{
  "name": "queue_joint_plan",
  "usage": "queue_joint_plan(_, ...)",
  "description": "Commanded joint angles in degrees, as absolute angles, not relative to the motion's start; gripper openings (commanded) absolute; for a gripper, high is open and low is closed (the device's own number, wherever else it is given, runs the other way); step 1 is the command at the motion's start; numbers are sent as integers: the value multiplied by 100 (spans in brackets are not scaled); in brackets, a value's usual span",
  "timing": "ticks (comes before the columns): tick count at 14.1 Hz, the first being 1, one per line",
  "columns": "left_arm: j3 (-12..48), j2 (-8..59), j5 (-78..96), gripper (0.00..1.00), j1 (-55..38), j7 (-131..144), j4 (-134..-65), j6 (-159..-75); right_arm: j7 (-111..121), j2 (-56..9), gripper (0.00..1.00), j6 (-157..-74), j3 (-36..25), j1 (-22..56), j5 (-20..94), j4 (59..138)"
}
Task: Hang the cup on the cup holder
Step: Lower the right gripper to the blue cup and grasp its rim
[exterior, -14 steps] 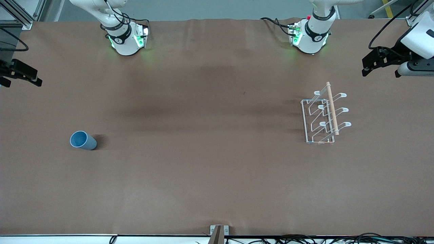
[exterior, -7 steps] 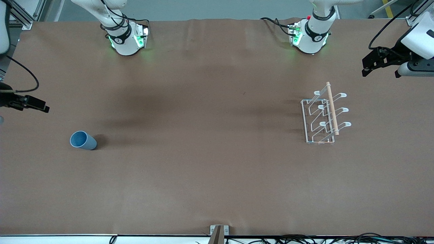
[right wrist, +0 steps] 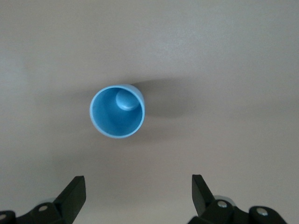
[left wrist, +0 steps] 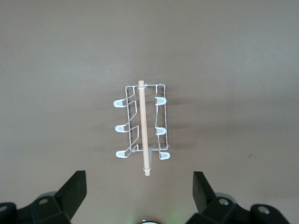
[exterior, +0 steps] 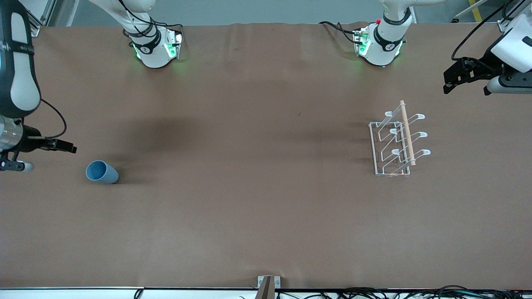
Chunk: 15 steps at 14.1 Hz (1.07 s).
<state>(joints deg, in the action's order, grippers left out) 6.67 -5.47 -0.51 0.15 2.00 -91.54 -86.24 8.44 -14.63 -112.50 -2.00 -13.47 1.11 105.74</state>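
Observation:
Next, my right gripper grabs the light-blue cup by its rim to hang it on the cup holder [exterior: 397, 143].
The light-blue cup [exterior: 102, 172] stands upright with its mouth up, toward the right arm's end of the table. In the right wrist view the cup [right wrist: 117, 112] shows its inside. My right gripper [exterior: 43, 157] hangs open and empty over the table edge beside the cup, apart from it; its gap [right wrist: 138, 184] frames bare table. The white wire cup holder [exterior: 397, 143] with its wooden rod stands toward the left arm's end and also shows in the left wrist view [left wrist: 142, 128]. My left gripper [exterior: 449, 83] waits open and empty [left wrist: 139, 179] above the table by the holder.
Both robot bases [exterior: 153, 47] [exterior: 380, 45] stand along the table's back edge. A brown mat [exterior: 257, 166] covers the table. A small bracket [exterior: 268, 284] sits at the front edge, with cables along it.
My right gripper has come in from the table's edge and down the view toward the cup. The left arm, cup and holder have stayed put.

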Motion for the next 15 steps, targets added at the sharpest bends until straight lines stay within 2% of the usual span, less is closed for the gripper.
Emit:
queue_joint_plan(1, 686, -483, 18, 100, 44, 106, -9000, -8499, 905, -1880, 98, -11504, -123, -1494, 97, 10564)
queue_joint_plan(8, 686, -483, 18, 100, 44, 105, -8991, -8508, 914, -2610, 91, -12207, -123, -1477, 105, 10564)
queue_joint_plan(11, 686, -483, 18, 100, 44, 105, -8991, -8508, 905, -2759, 77, -12436, -106, -1450, 132, 10556)
queue_joint_plan(12, 686, -483, 18, 100, 35, 105, -8983, -8508, 923, -2829, 57, -12541, -105, -1450, 132, 10547)
queue_joint_plan(13, 686, -483, 18, 100, 26, 105, -8982, -8508, 914, -2856, 29, -12681, -97, -1450, 149, 10556)
queue_joint_plan(14, 686, -475, 18, 100, 26, 105, -8982, -8508, 914, -2909, 13, -12717, -97, -1459, 184, 10547)
queue_joint_plan(15, 686, -483, 18, 100, 18, 105, -8982, -8508, 914, -2909, 5, -12726, -97, -1459, 193, 10547)
